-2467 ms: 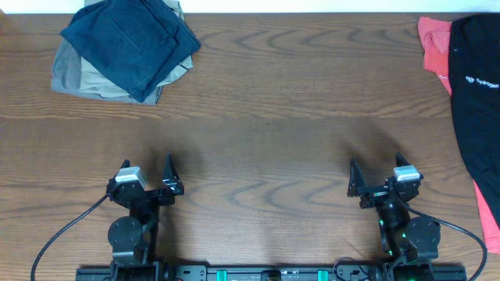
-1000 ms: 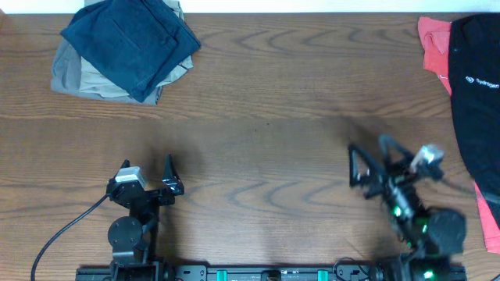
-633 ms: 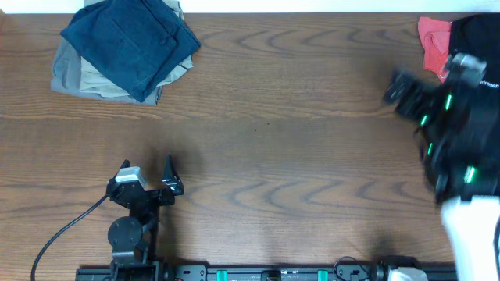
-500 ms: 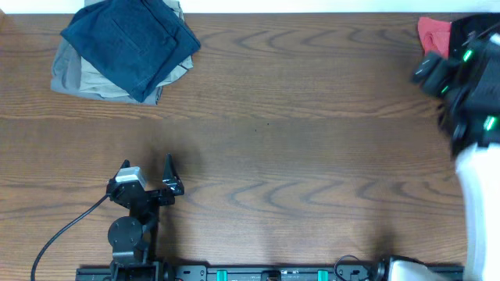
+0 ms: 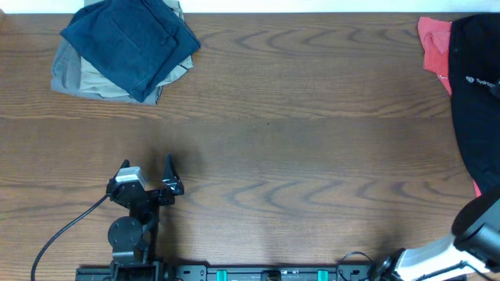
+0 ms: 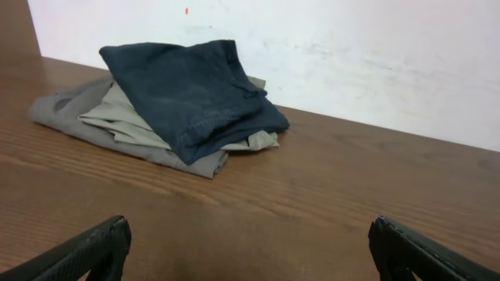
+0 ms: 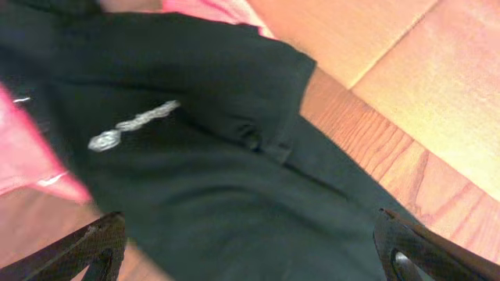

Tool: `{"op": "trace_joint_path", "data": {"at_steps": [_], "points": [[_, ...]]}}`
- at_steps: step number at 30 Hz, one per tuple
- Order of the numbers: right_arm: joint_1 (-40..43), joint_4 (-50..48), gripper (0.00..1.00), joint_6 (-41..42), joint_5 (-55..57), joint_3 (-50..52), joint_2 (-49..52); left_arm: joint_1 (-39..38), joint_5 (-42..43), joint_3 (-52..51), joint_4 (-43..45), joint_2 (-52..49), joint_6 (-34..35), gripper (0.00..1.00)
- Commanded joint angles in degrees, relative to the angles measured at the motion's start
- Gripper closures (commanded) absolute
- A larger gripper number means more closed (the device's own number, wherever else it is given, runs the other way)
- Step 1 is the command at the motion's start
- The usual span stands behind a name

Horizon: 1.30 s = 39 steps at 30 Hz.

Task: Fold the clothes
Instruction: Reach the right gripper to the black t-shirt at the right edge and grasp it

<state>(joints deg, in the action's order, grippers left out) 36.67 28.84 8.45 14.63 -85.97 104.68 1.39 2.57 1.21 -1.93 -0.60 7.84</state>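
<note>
My right gripper grabs the black garment (image 7: 211, 164) at its loose edge (image 7: 284, 142) next, leaving the coral-red shirt free, to spread the garment for folding.
The clothes, a black garment (image 5: 475, 101) with a small white logo and lettering (image 5: 483, 81), lie at the table's right edge and run out of the overhead view. In the right wrist view the black garment (image 7: 211, 164) covers only part of the frame, with pink cloth and bare wood beside it, and its white lettering (image 7: 129, 125) is blurred. My right gripper (image 7: 254, 251) hovers over it, open, with nothing between its fingers (image 7: 98, 243). Overhead shows only part of the right arm (image 5: 478, 225) at the bottom right. My left gripper (image 5: 147, 165) rests open at the front left, empty over bare wood (image 6: 250, 254).
Pink cloth (image 5: 432, 43) lies under the black garment at the back right and shows again in the right wrist view. A navy garment (image 5: 129, 43) sits on a khaki one (image 5: 78, 78) at the back left. A white wall (image 6: 351, 55) stands behind them.
My right arm has swung from the table's front towards the right, over the black garment, and its gripper has left the overhead view. The left arm has not moved.
</note>
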Motion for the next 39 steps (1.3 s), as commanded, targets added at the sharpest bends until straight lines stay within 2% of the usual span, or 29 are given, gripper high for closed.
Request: {"op": "trace_joint_path", "data": {"at_steps": [1, 7, 15, 29, 33, 39], "points": [[4.6, -2.4, 0.01, -1.9, -4.9, -1.4, 3.5, -0.2, -1.4, -1.0, -2.1, 0.3, -0.3, 0.02], [11.0, -7.0, 0.09, -3.5, -13.7, -1.4, 10.7, -0.2, -1.4, -1.0, -2.1, 0.3, -0.3, 0.02], [12.1, -11.9, 0.09, -4.2, -13.9, -1.4, 19.1, -0.2, -1.4, -1.0, -2.1, 0.3, -0.3, 0.02], [11.9, -23.3, 0.12, 7.2, -19.6, -1.4, 21.7, -0.2, -1.4, -1.0, -2.1, 0.3, -0.3, 0.02], [11.6, -24.6, 0.15, 7.2, -19.6, -1.4, 22.8, -0.2, -1.4, -1.0, -2.1, 0.3, -0.3, 0.02], [11.7, -25.6, 0.17, 12.0, -19.7, -1.4, 25.9, -0.2, -1.4, -1.0, -2.1, 0.3, -0.3, 0.02]]}}
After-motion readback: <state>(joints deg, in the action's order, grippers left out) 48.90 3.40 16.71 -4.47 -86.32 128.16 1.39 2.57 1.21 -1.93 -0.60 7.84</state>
